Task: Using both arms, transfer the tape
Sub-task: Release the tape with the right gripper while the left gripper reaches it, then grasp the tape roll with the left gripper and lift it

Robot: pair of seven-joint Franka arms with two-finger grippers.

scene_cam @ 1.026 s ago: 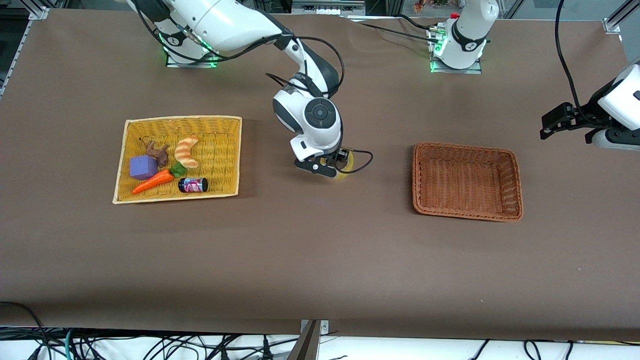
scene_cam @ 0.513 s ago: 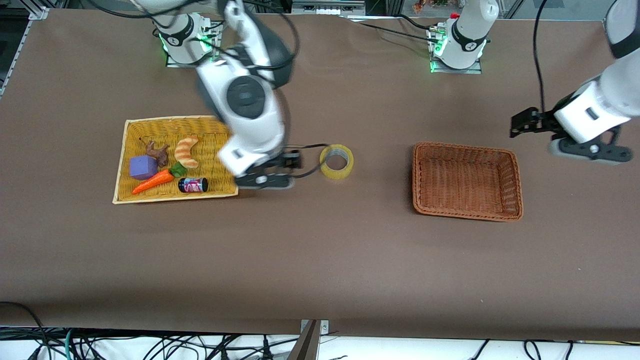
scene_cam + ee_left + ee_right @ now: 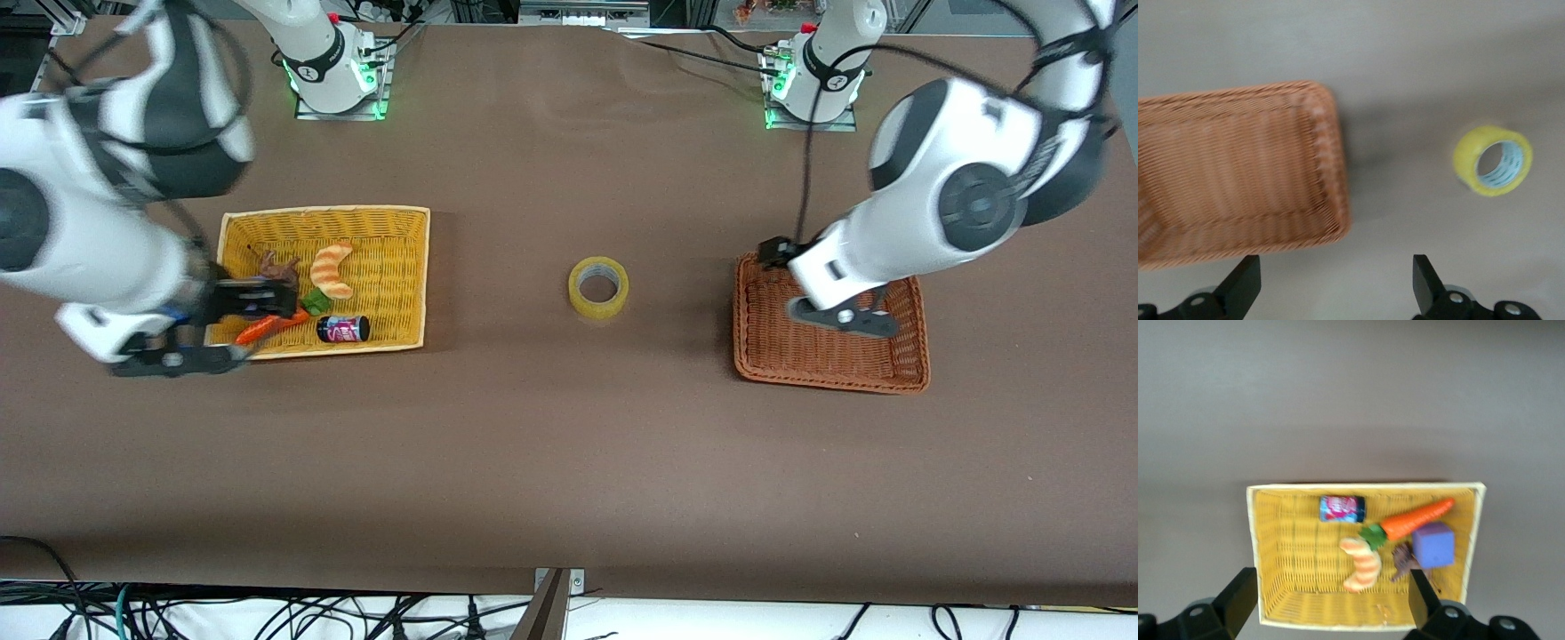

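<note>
My left gripper grabs the roll by its yellow ring side (image 3: 620, 302) (image 3: 1466, 160) next, to transfer the tape into the brown wicker basket.
The tape (image 3: 598, 286), a yellowish roll with a wide pale core, lies flat on the brown table between the two baskets. No gripper touches it. It also shows in the left wrist view (image 3: 1493, 160), apart from the fingers. My left gripper (image 3: 840, 317) hangs over the brown wicker basket (image 3: 916, 338), open and empty; its fingers stand wide apart in the left wrist view (image 3: 1335, 293). My right gripper (image 3: 173, 360) is up over the yellow basket's (image 3: 418, 267) corner at the right arm's end, open and empty (image 3: 1331, 607).
The yellow basket holds a croissant toy (image 3: 332, 269), a carrot (image 3: 271, 324), a purple cube (image 3: 1433, 545), a small can (image 3: 343, 329) and a brown figure (image 3: 283, 268). The brown basket (image 3: 1238, 167) is empty.
The right gripper let go of the tape, left it on the table and swung away to the yellow basket's outer corner. The left arm swung in from the table's end to over the brown basket.
</note>
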